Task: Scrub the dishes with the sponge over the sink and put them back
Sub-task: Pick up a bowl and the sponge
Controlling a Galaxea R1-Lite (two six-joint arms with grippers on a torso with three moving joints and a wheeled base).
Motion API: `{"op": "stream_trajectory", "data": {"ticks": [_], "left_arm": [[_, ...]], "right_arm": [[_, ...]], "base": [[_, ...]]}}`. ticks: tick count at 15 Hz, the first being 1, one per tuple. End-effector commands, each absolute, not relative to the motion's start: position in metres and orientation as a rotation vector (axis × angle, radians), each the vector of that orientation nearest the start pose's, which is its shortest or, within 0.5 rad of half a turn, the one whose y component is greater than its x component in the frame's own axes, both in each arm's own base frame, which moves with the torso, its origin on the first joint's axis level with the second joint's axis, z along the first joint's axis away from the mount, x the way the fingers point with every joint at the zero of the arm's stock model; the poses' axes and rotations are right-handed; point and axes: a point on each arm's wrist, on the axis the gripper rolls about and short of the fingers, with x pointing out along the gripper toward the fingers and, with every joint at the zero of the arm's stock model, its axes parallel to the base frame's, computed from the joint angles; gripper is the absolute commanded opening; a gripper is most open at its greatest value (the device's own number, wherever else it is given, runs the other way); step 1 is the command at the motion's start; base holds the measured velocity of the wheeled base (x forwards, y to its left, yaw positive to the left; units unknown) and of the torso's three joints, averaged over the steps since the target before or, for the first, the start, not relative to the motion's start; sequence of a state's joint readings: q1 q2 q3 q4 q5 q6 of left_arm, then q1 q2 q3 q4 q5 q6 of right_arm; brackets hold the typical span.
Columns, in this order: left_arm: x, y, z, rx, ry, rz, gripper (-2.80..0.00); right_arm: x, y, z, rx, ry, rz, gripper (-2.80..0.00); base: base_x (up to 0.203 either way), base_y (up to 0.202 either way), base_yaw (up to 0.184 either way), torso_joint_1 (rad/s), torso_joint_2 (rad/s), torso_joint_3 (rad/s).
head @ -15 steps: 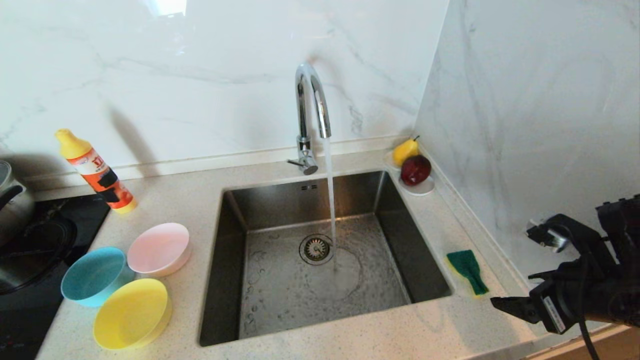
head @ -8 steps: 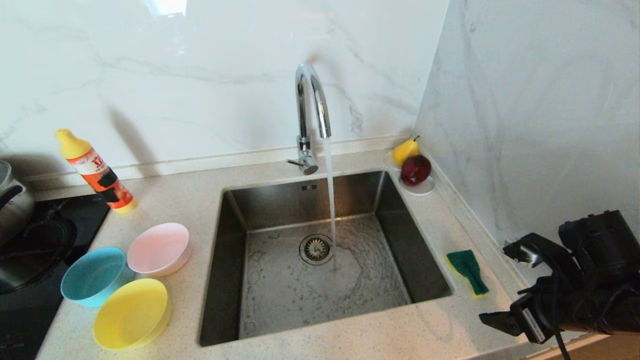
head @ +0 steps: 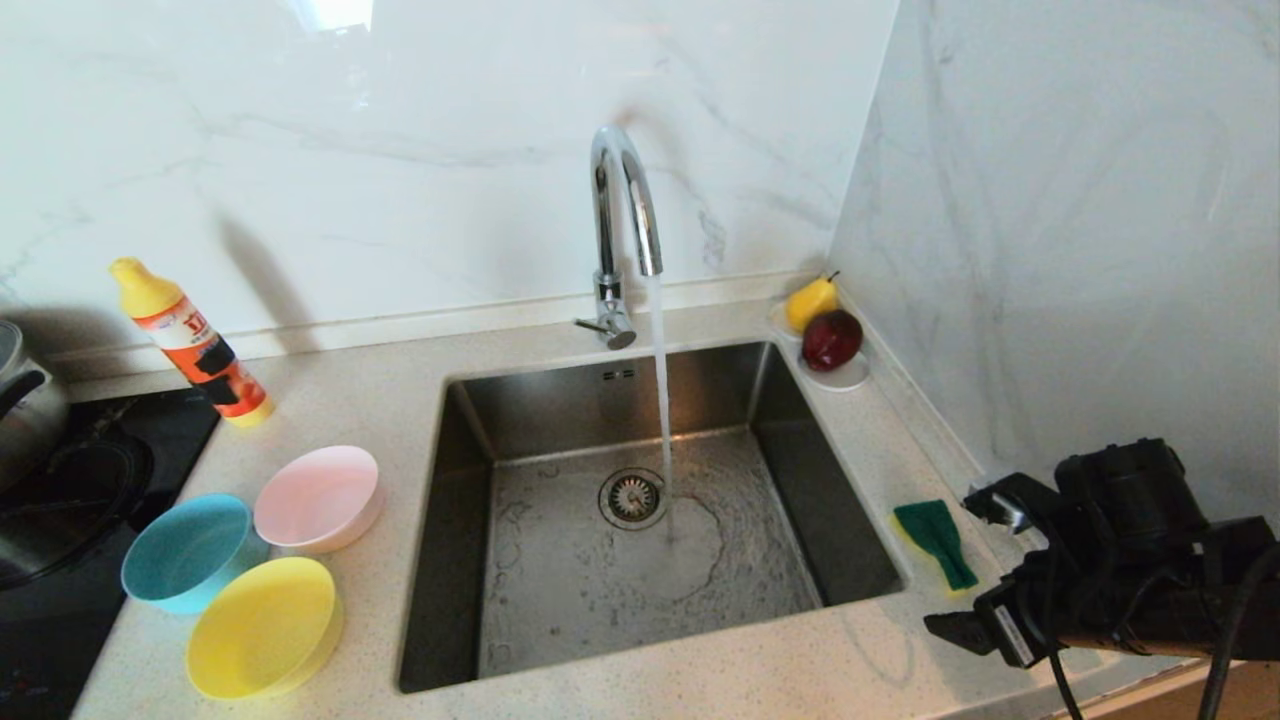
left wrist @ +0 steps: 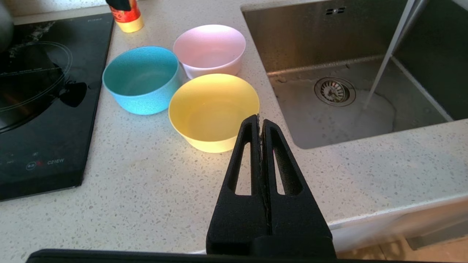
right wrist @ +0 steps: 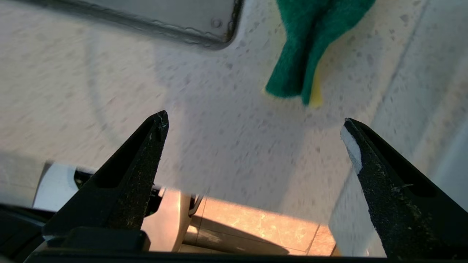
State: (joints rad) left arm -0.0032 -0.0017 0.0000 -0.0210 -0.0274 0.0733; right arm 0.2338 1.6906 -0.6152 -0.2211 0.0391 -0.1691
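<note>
Next, my right gripper grabs the sponge by its narrow middle (head: 945, 550), where its sides fit the fingers, since the sponge flares wide at its head (head: 924, 518).
Three dishes stand on the counter left of the sink (head: 560, 600): a pink bowl (head: 318, 497), a blue bowl (head: 188, 550) and a yellow bowl (head: 262, 625). The left wrist view shows them too: pink (left wrist: 209, 47), blue (left wrist: 140, 78), yellow (left wrist: 214, 109). My left gripper (left wrist: 259, 118) hangs shut and empty just in front of the yellow bowl. The sponge (head: 935, 540) lies green face up on the counter right of the sink. My right gripper (head: 962, 562) is open over the counter's front right corner, close to the sponge's near end (right wrist: 310, 47), with nothing between its fingers (right wrist: 255, 118).
Water runs from the chrome faucet (head: 620, 230) into the sink. A saucer with fruit (head: 825, 335) sits in the back right corner. The marble side wall (head: 1050, 250) is close on the right. A detergent bottle (head: 190, 345), a pot (head: 25, 400) and a black cooktop (head: 60, 520) are at the left.
My right arm has moved left and lower toward the sponge, its gripper staying open. The left gripper and the bowls have not moved.
</note>
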Motion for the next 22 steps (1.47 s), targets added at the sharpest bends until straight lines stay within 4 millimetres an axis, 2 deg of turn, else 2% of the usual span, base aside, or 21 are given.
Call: {"op": "stream_trajectory", "data": {"ticks": [1, 7, 15, 22], "left_arm": [[-0.022, -0.001, 0.073, 0.074, -0.006, -0.030, -2.80], [-0.022, -0.001, 0.073, 0.074, -0.006, -0.030, -2.80], [-0.022, -0.001, 0.073, 0.074, -0.006, -0.030, -2.80], [-0.022, -0.001, 0.073, 0.074, -0.006, -0.030, -2.80]], "right_arm": [[0.253, 0.061, 0.092, -0.246, 0.861, 0.328, 0.00], [0.268, 0.058, 0.086, -0.249, 0.844, 0.294, 0.00], [0.288, 0.058, 0.095, -0.230, 0.798, 0.274, 0.00], [0.296, 0.053, 0.091, -0.222, 0.807, 0.256, 0.00]], "base": [[0.000, 0.000, 0.000, 0.000, 0.00, 0.000], [0.000, 0.000, 0.000, 0.000, 0.00, 0.000], [0.000, 0.000, 0.000, 0.000, 0.00, 0.000], [0.000, 0.000, 0.000, 0.000, 0.00, 0.000]]}}
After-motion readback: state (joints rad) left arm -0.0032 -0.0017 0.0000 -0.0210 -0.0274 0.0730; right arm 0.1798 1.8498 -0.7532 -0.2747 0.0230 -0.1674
